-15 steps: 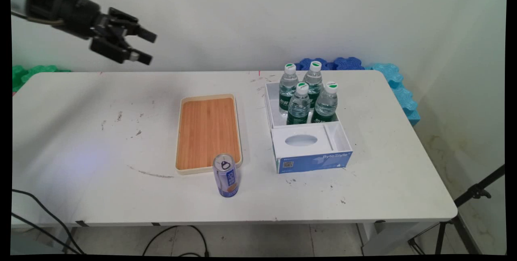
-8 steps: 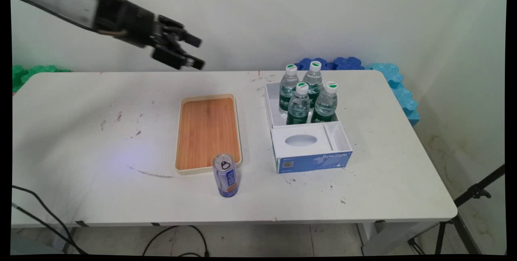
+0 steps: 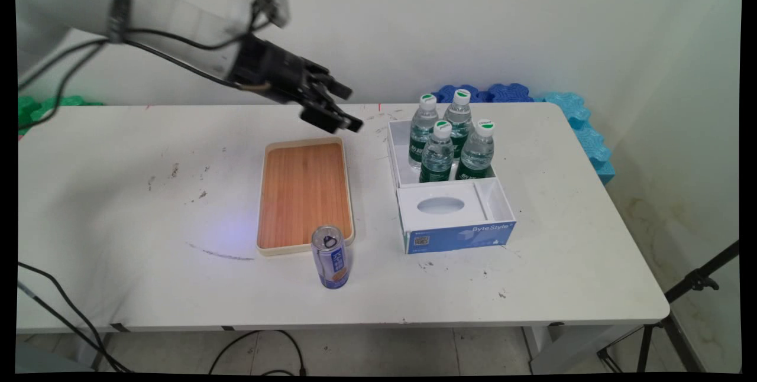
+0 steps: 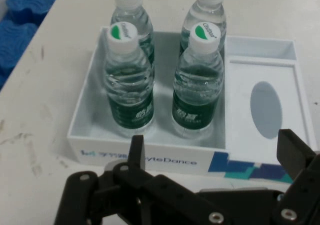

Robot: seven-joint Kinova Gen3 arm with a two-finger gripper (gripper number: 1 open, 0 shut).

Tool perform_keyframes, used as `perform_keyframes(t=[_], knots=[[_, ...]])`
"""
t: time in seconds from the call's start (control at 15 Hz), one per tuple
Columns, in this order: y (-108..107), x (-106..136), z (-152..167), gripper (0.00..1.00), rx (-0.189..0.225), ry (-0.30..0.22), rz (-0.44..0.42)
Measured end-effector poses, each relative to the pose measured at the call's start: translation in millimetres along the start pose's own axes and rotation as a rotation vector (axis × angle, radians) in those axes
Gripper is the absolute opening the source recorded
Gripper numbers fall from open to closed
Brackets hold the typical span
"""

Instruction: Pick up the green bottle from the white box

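The bottle will be grabbed next by its green-labelled body (image 3: 436, 167) with my gripper, to set a water bottle onto the wooden tray (image 3: 303, 193).
My gripper (image 3: 353, 110) hangs open and empty above the back of the table, just past the far right corner of the wooden tray (image 3: 303, 193). It points right, toward a white box (image 3: 458, 234) with a blue side. Several water bottles (image 3: 437, 151) with white caps and green labels stand upright in the box's far compartment. In the hand view the open gripper (image 4: 212, 150) faces the bottles (image 4: 130, 85), which fill the box (image 4: 90, 110) a short way ahead. The box's other part is a white insert (image 4: 260, 75) with an oval hole.
A blue drink can (image 3: 330, 256) stands upright at the tray's near right corner. Blue foam mats (image 3: 582, 128) lie behind the table's right end and green ones (image 3: 41, 107) behind its left end. A black tripod leg (image 3: 692, 287) stands off the right edge.
The arm has swung from the upper left to the right and downward, bringing the open gripper close to the box of bottles. Nothing on the table has moved.
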State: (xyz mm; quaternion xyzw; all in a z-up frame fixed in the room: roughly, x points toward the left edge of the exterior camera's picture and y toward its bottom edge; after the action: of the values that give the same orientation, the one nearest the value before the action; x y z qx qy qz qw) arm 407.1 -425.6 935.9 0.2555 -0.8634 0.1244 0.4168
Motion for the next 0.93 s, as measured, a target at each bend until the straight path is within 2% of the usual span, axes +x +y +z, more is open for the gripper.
perform_keyframes(t=[0.27, 0.93], knots=[[2.4, -0.9, 54.6, 1.0, -0.007, -0.018, 0.0], [0.4, -5.2, 145.1, 1.0, -0.025, -0.024, 0.006]])
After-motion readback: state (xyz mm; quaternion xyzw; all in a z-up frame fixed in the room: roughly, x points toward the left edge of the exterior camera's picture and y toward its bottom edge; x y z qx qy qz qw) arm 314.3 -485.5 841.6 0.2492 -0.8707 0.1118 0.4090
